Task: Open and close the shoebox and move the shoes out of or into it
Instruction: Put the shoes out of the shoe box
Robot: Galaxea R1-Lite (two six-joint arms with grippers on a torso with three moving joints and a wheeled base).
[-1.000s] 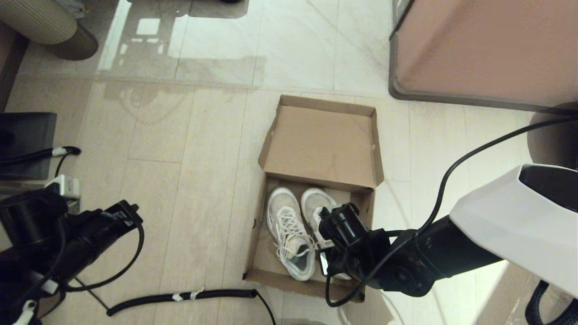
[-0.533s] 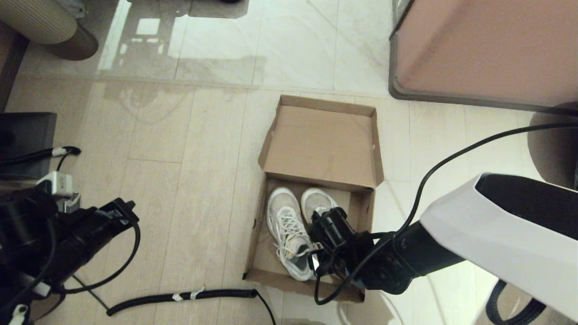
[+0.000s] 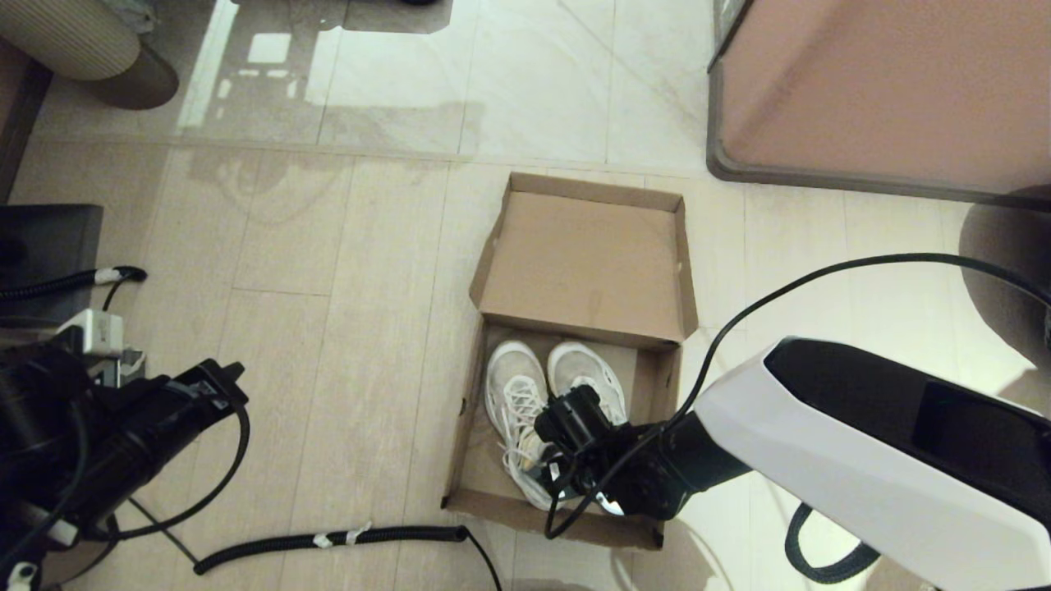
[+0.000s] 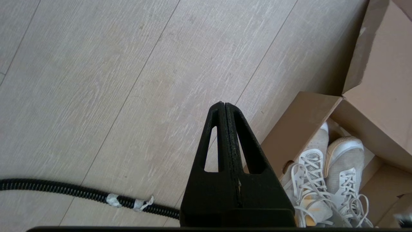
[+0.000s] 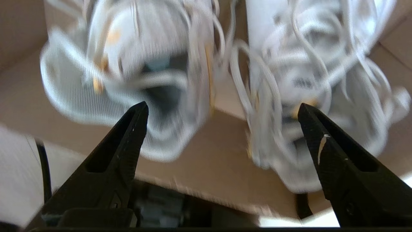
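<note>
My right gripper's fingers are above the shoes' heel collars and would miss now, so they should move about 5 cm across, to where the two shoes' collars meet, and lower about 1 cm before closing on them.
The brown cardboard shoebox (image 3: pixel 465 427) lies open on the floor, its hinged lid (image 3: pixel 587 263) folded back flat on the far side. Both white lace-up shoes (image 3: pixel 513 386) lie side by side inside, toes toward the lid. My right gripper (image 3: pixel 565 460) hangs over their heel ends, near the box's front wall. In the right wrist view it (image 5: pixel 222 109) is open wide, with one shoe (image 5: pixel 135 64) by one finger and the other shoe (image 5: pixel 309 64) by the second, nothing held. My left gripper (image 4: pixel 223 104) is shut and empty over the floor, left of the shoebox (image 4: pixel 299 122).
A large pinkish-brown block with a dark rim (image 3: pixel 887 90) stands at the far right. A black corrugated cable (image 3: pixel 328 539) lies on the floor in front of the box. A dark box (image 3: pixel 45 263) sits at the left edge, and a ribbed beige object (image 3: pixel 82 41) at the top left.
My right arm has swung left and nearer, carrying its gripper from the right shoe's middle to the heels of the pair. The left arm has barely shifted.
</note>
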